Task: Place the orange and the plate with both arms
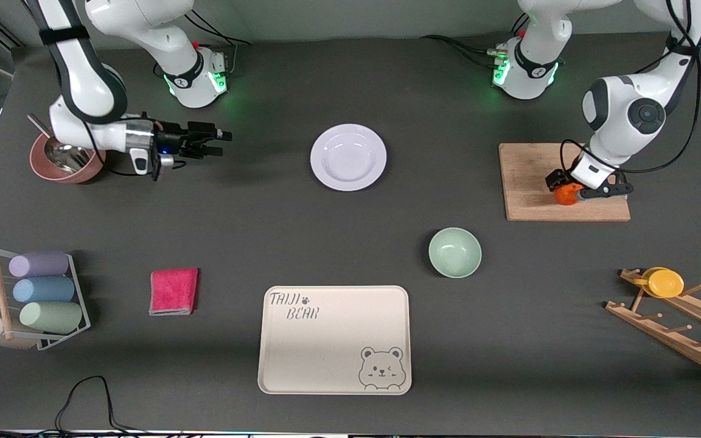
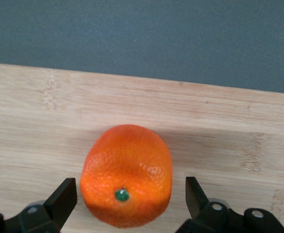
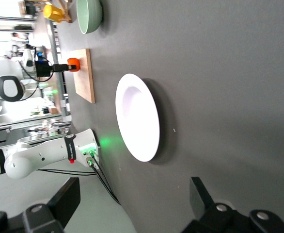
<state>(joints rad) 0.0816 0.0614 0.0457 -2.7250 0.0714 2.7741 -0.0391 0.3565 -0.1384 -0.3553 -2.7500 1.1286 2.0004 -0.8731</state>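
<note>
My left gripper closes next, since its fingers stand on either side of the orange [image 2: 126, 174], low over the cutting board, and closing would catch the orange.
The orange [image 1: 563, 194] lies on a wooden cutting board [image 1: 530, 182] toward the left arm's end of the table. My left gripper [image 1: 573, 192] is down at the orange and open, with one finger on each side and a small gap showing at both. In the left wrist view the orange [image 2: 127, 170] fills the space between my fingers [image 2: 64, 196]. The white plate [image 1: 348, 157] sits on the table between the two arm bases. My right gripper [image 1: 219, 143] is open and empty, held level over the table, apart from the plate. The right wrist view shows the plate [image 3: 137, 116] and, farther off, the orange [image 3: 73, 64].
A pale green bowl [image 1: 455, 252] and a cream bear tray [image 1: 334, 339] lie nearer the front camera than the plate. A pink cloth [image 1: 173, 291], a rack of cups [image 1: 40, 298], a pink bowl [image 1: 64, 161] and a wooden rack with a yellow mug [image 1: 664, 282] stand around the edges.
</note>
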